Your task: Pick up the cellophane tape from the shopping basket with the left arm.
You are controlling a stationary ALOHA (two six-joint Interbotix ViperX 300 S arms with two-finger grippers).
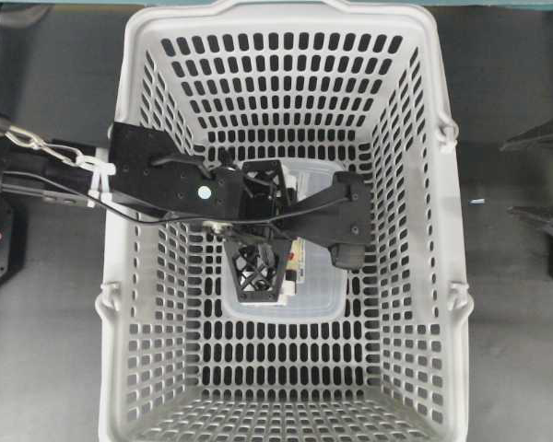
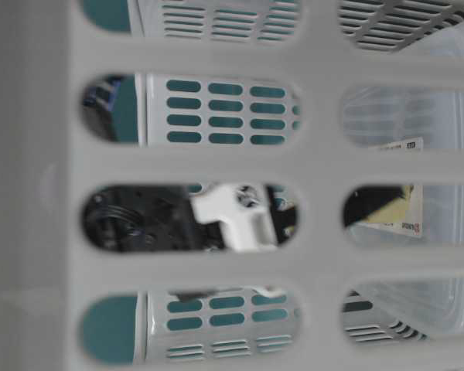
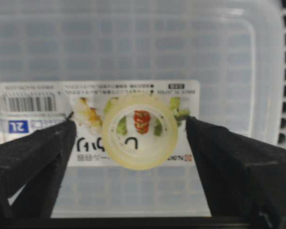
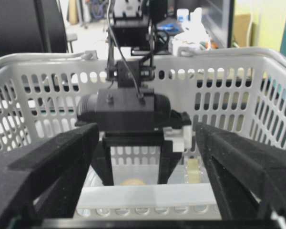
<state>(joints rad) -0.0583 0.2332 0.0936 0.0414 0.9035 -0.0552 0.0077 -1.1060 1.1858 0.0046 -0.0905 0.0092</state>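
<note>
My left gripper's fingertips reach down beside the pale-yellow roll [image 3: 140,131] in the left wrist view, so it should close on the roll now.
The cellophane tape [image 3: 139,131], a small pale-yellow roll, lies flat on the labelled lid of a clear food box [image 3: 133,47]. In the left wrist view my left gripper [image 3: 129,123] is open, one black finger on each side of the roll and neither touching it. From overhead the left arm reaches down into the shopping basket [image 1: 415,184] and the left gripper [image 1: 263,226] hides the roll. The right wrist view catches a sliver of the tape [image 4: 132,182] below the left gripper [image 4: 132,157]. My right gripper [image 4: 147,130] is open and holds nothing, outside the basket.
The clear box [image 1: 318,295] covers the middle of the basket floor. Slotted walls enclose the left arm on all sides. The basket's near rim [image 4: 148,195] stands right in front of the right gripper [image 1: 507,178]. The table-level view looks through the slots at the box [image 2: 417,209].
</note>
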